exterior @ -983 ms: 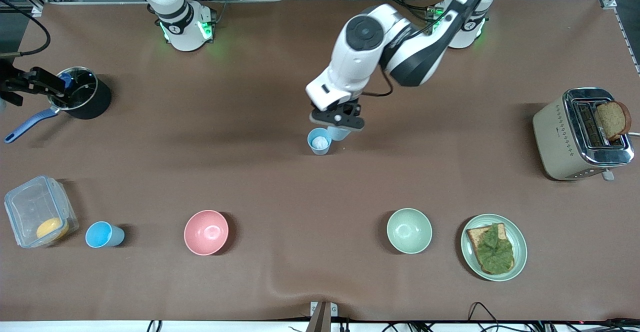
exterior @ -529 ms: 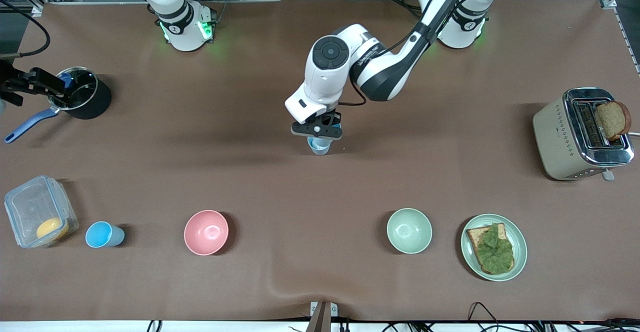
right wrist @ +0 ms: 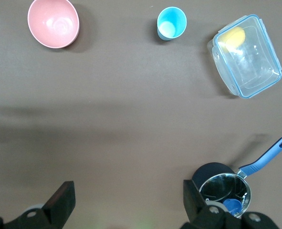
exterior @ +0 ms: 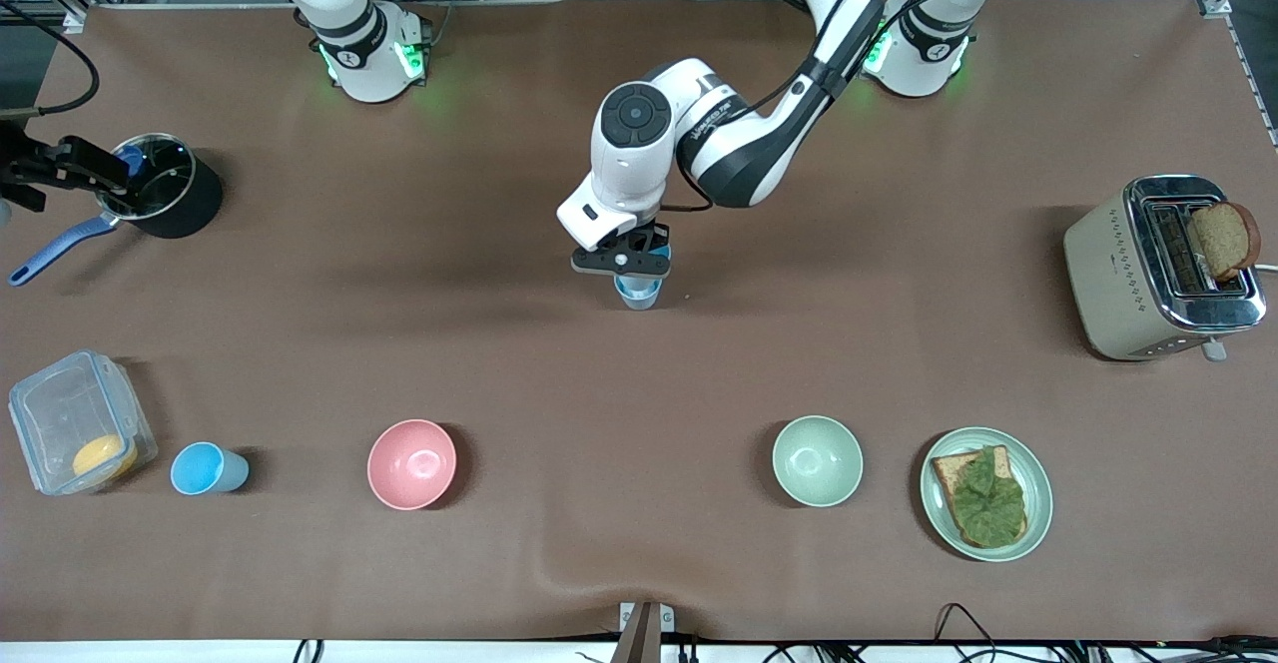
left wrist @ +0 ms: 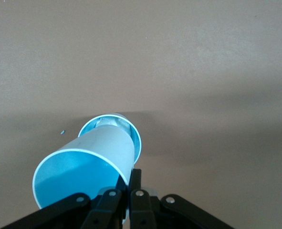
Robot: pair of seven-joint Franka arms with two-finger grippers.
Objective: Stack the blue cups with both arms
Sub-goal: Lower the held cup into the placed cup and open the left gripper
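My left gripper should open now, because the bottom of the light-blue cup reaches inside the standing cup.
A light-blue cup (left wrist: pixel 88 164) hangs tilted in my left gripper (left wrist: pixel 130 181), which is shut on its rim. Its base sits at the mouth of a second blue cup (left wrist: pixel 137 138) that stands upright at mid-table. From the front, the left gripper (exterior: pixel 629 269) covers most of that standing cup (exterior: pixel 637 296). A third blue cup (exterior: pixel 207 469) stands near the front camera at the right arm's end, also seen in the right wrist view as a cup (right wrist: pixel 171 23). My right gripper (right wrist: pixel 126 202) waits open and empty, high over the table near the pot.
A black pot with a blue handle (exterior: pixel 160 189) and a clear lidded container (exterior: pixel 75 423) sit at the right arm's end. A pink bowl (exterior: pixel 411 463), a pale green bowl (exterior: pixel 817 460) and a plate of bread with greens (exterior: pixel 985 493) line the front. A toaster (exterior: pixel 1163 269) stands at the left arm's end.
My left gripper carried its cup toward the right arm's end, from beside the standing cup to over its mouth. The right arm has not moved.
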